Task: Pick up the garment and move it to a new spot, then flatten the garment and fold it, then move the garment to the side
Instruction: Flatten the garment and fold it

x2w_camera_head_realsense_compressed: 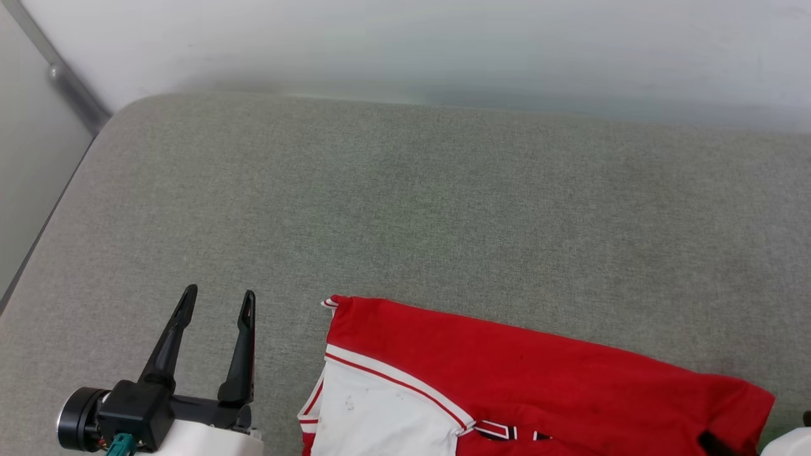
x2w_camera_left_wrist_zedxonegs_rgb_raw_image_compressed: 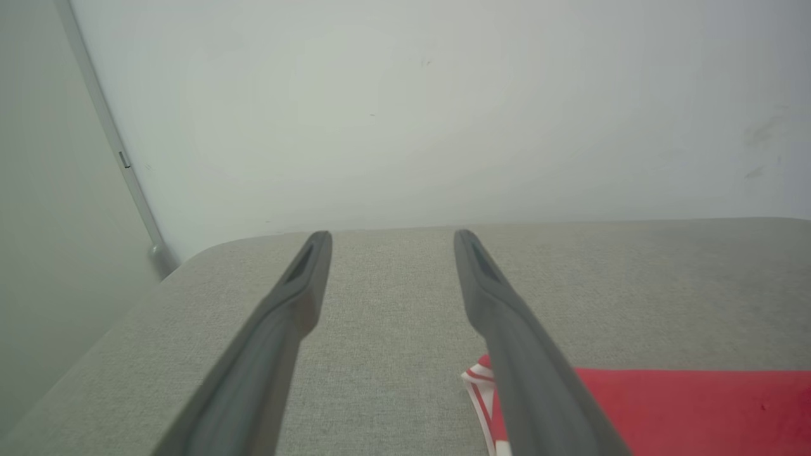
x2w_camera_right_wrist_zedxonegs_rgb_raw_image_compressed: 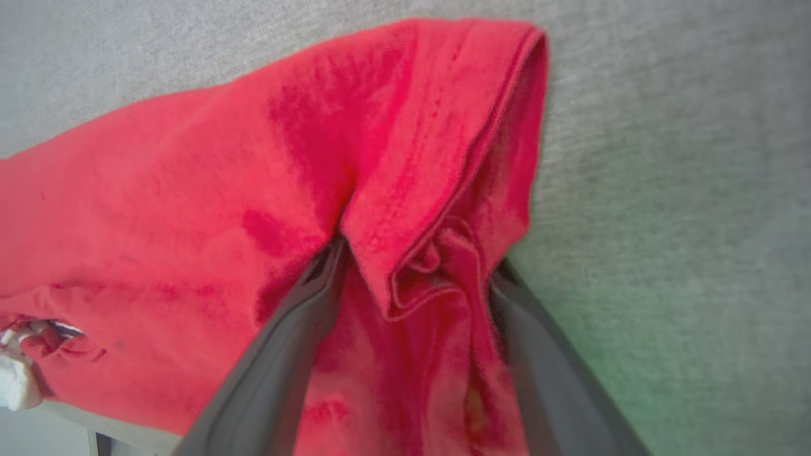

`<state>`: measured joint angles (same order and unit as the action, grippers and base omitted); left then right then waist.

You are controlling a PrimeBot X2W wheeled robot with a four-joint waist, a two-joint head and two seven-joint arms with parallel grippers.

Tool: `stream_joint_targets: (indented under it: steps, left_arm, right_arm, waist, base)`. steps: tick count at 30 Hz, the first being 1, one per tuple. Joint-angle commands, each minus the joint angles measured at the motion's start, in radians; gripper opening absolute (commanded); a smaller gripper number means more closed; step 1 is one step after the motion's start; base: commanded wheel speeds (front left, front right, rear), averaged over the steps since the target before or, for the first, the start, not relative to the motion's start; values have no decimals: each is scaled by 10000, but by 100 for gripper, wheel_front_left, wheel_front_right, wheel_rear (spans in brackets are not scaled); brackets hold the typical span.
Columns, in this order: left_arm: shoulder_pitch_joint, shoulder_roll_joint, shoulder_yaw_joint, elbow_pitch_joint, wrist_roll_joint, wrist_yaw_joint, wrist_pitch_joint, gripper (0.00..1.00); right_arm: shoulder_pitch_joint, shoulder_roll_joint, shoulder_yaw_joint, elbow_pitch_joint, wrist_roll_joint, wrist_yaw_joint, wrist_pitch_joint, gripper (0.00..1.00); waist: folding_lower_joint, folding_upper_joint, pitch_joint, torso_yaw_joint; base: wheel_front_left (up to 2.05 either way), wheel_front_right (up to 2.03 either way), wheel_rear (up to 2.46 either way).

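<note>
The red jersey [x2w_camera_right_wrist_zedxonegs_rgb_raw_image_compressed: 167,190] needs to be grabbed next by its bunched hemmed fold [x2w_camera_right_wrist_zedxonegs_rgb_raw_image_compressed: 433,228], and my right gripper should do this so that I can fold it.
The garment [x2w_camera_head_realsense_compressed: 507,367] is a red jersey with a white sleeve and striped trim. It lies crumpled at the near edge of the grey cushioned surface [x2w_camera_head_realsense_compressed: 405,209], with part of its black lettering showing at the bottom. My left gripper [x2w_camera_head_realsense_compressed: 219,294] stands open to the left of it, touching nothing. Along that gripper's own fingers, my left gripper [x2w_camera_left_wrist_zedxonegs_rgb_raw_image_compressed: 391,235] is empty, with the garment [x2w_camera_left_wrist_zedxonegs_rgb_raw_image_compressed: 684,405] at the lower right. My right gripper [x2w_camera_right_wrist_zedxonegs_rgb_raw_image_compressed: 418,256] has its jaws spread wide, and a bunched fold of the garment [x2w_camera_right_wrist_zedxonegs_rgb_raw_image_compressed: 190,190] lies between and over the fingertips.
A pale wall [x2w_camera_head_realsense_compressed: 443,44] runs along the back of the surface. The surface's rounded left edge [x2w_camera_head_realsense_compressed: 70,183] drops off beside a metal strip [x2w_camera_head_realsense_compressed: 70,88]. My right arm's pale forearm [x2w_camera_head_realsense_compressed: 789,443] sits at the bottom right corner.
</note>
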<state>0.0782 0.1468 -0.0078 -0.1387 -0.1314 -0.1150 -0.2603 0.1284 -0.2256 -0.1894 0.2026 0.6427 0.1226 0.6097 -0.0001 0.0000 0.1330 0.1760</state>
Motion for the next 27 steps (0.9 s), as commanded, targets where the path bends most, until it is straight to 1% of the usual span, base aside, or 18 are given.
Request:
stream_joint_targets:
  steps: [1,2,4,8,11,13,15,16,17,20,22,27]
  left_arm:
    - [-26,-50,30,11,59,-45,-69,100]
    - [-18,-74,28,19,66,-69,-69,100]
    - [9,-100,40,23,90,-80,-69,100]
    - [73,-128,89,17,125,-118,-69,100]
    - [119,-142,91,26,129,-135,-68,100]
    - [121,-161,81,27,115,-139,-68,100]
    - [143,-183,44,42,108,-131,-68,100]
    - [152,-172,7,79,122,-139,-68,100]
    - [152,-172,7,79,122,-139,-68,100]
    - [147,-169,-40,116,147,-142,-68,100]
    - [139,-185,-82,126,154,-147,-68,100]
    - [264,-187,-157,191,135,-153,-67,100]
  right_arm:
    - [44,674,761,477,229,145,110,19]
    - [9,617,826,505,233,145,0,0]
    - [-29,478,911,551,255,145,-210,0]
    - [-111,-33,569,597,269,77,-703,0]
    - [-196,-397,92,664,193,64,-911,0]
    - [-224,-525,-44,688,155,59,-982,0]
    - [-313,-697,-397,818,96,57,-1085,0]
    - [-391,-865,-742,962,-28,59,-1180,0]
    - [-391,-865,-742,962,-28,59,-1180,0]
    - [-569,-1041,-1325,1096,-282,70,-1504,0]
    - [-630,-1037,-1459,1111,-376,74,-1581,0]
    - [-285,-813,-1162,525,-275,79,-1364,0]
  waist:
    - [1,0,-53,-15]
    - [1,0,-82,-22]
    - [1,0,-137,-42]
    - [1,0,-200,-102]
    - [1,0,-233,-162]
    - [1,0,-241,-190]
    - [1,0,-259,-239]
    - [1,0,-293,-274]
    - [1,0,-293,-274]
    - [1,0,-363,-299]
    - [1,0,-401,-302]
    - [1,0,-573,-332]
  base:
    - [0,0,0]
    - [0,0,0]
    - [0,0,0]
    - [0,0,0]
    - [0,0,0]
    - [0,0,0]
    - [0,0,0]
    - [0,0,0]
    - [0,0,0]
    - [0,0,0]
    - [0,0,0]
    - [0,0,0]
